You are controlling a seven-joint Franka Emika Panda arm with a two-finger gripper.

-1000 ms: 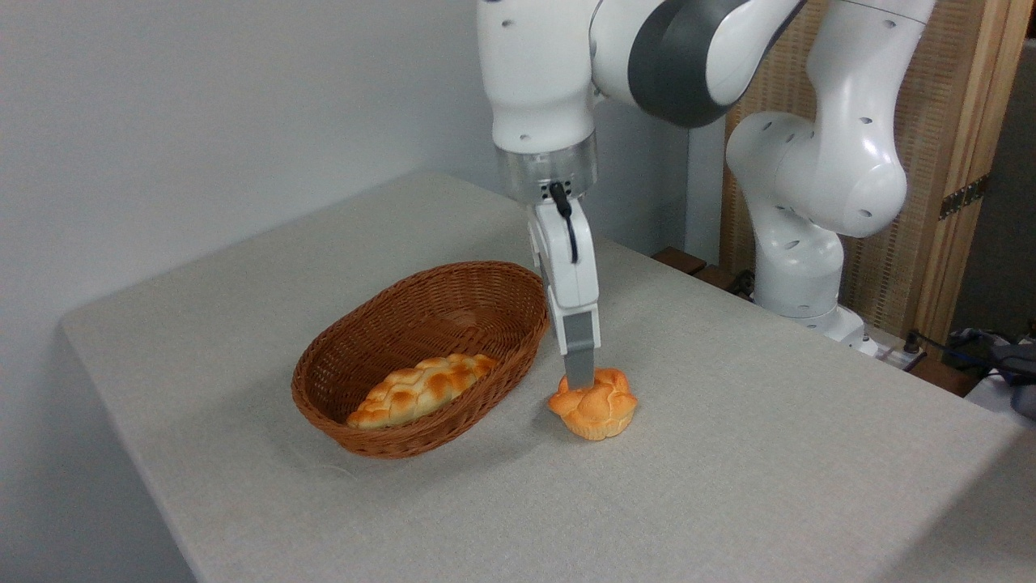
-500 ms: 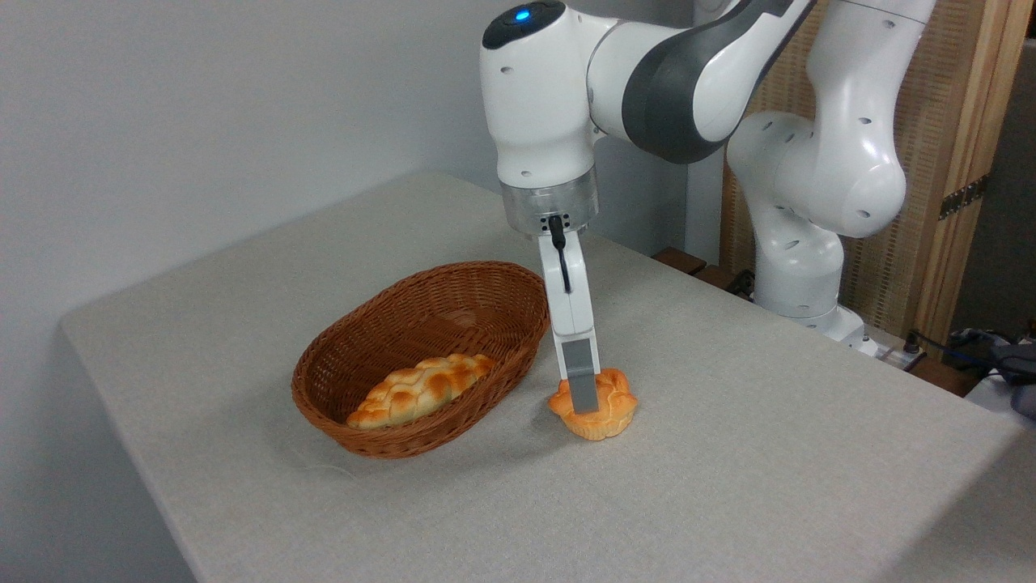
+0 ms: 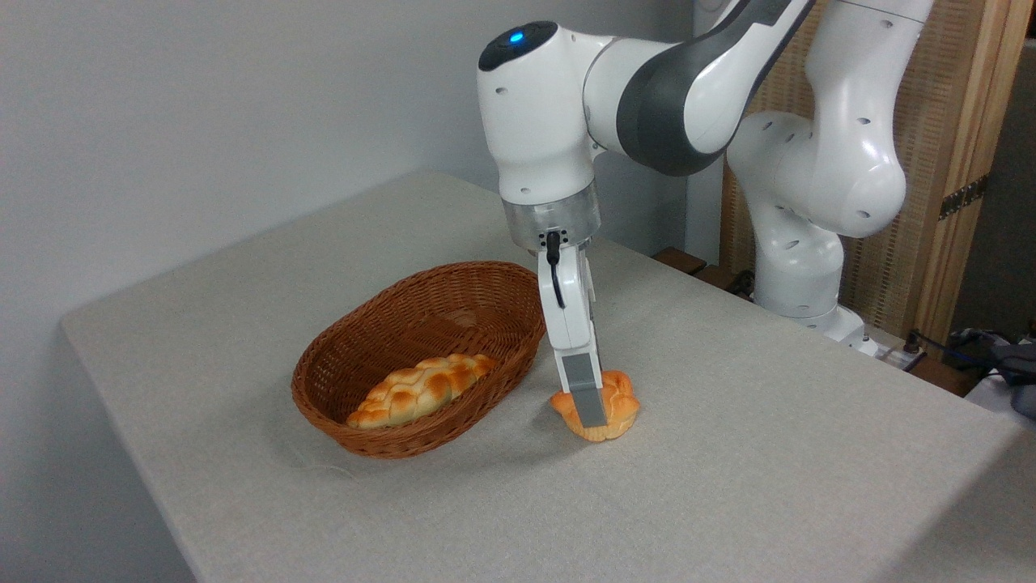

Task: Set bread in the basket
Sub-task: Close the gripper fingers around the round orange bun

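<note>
My gripper grabs the small orange-golden bun by its rounded body next. Then the bun goes into the basket.
The bread, a small round orange-golden bun, sits on the table just right of the basket. My gripper is lowered over the bun and stands open, seen edge-on. Its near finger reaches down across the bun's front almost to the table. The far finger is hidden behind the near finger and the bun. The bun rests on the table between the jaws. The oval brown wicker basket lies left of the gripper, its right rim close to the gripper's body.
A longer, paler braided loaf lies inside the basket. The arm's white base stands at the table's back right. The tabletop runs out of the bottom of the picture, and a wooden screen is behind the arm.
The gripper has come down from above the bun until its near finger covers the bun's front. The bun, basket and loaf have stayed in place.
</note>
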